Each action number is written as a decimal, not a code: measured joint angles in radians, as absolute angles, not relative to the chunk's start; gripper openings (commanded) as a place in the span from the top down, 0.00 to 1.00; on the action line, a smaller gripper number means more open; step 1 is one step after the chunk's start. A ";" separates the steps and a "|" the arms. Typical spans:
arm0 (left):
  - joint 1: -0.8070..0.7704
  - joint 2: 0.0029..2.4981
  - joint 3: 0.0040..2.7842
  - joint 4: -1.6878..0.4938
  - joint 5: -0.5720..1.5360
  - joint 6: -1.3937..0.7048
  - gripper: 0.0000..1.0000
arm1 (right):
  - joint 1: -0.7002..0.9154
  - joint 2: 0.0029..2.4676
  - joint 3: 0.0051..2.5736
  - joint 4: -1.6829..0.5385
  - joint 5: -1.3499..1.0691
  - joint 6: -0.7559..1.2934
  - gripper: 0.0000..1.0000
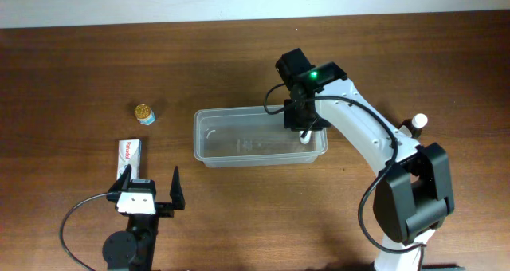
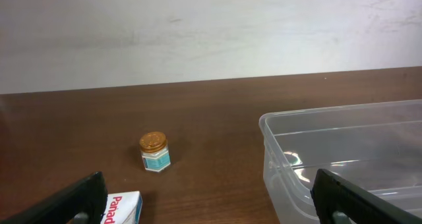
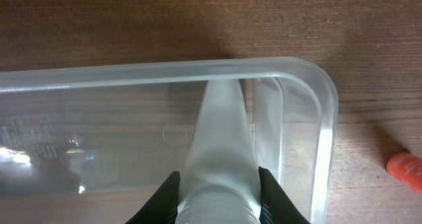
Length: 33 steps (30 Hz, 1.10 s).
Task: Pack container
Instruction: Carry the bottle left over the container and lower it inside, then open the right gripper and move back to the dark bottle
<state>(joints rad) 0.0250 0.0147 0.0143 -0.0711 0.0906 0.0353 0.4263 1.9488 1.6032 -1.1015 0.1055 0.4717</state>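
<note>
The white tube's lower end (image 1: 305,137) (image 3: 224,95) is below the container's rim at the container's bottom. The tube would rest inside if released, so it is time for my right gripper to open.
The clear plastic container (image 1: 239,147) lies in the middle of the table; it also shows in the left wrist view (image 2: 283,151) and the right wrist view (image 3: 99,76). My right gripper (image 1: 303,126) is over the container's right end, shut on a white tube (image 3: 221,145) that points down into the container (image 1: 306,137). My left gripper (image 1: 149,190) is open and empty near the front left, with a white Panadol box (image 1: 127,154) just beyond it (image 2: 122,209). A small jar with a gold lid (image 1: 144,112) stands at the left (image 2: 155,152).
A black bottle with a white cap (image 1: 415,125) stands right of the container, behind the right arm. An orange-red object (image 3: 405,168) lies on the table right of the container in the right wrist view.
</note>
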 measured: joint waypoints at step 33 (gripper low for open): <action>0.025 0.015 0.014 -0.071 0.091 0.035 0.01 | 0.426 1.949 1.596 -1.068 0.120 0.471 0.61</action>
<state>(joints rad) 0.0250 0.0147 0.0143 -0.0711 0.0906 0.0349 0.4263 1.9488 1.5963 -1.0683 0.1204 0.4713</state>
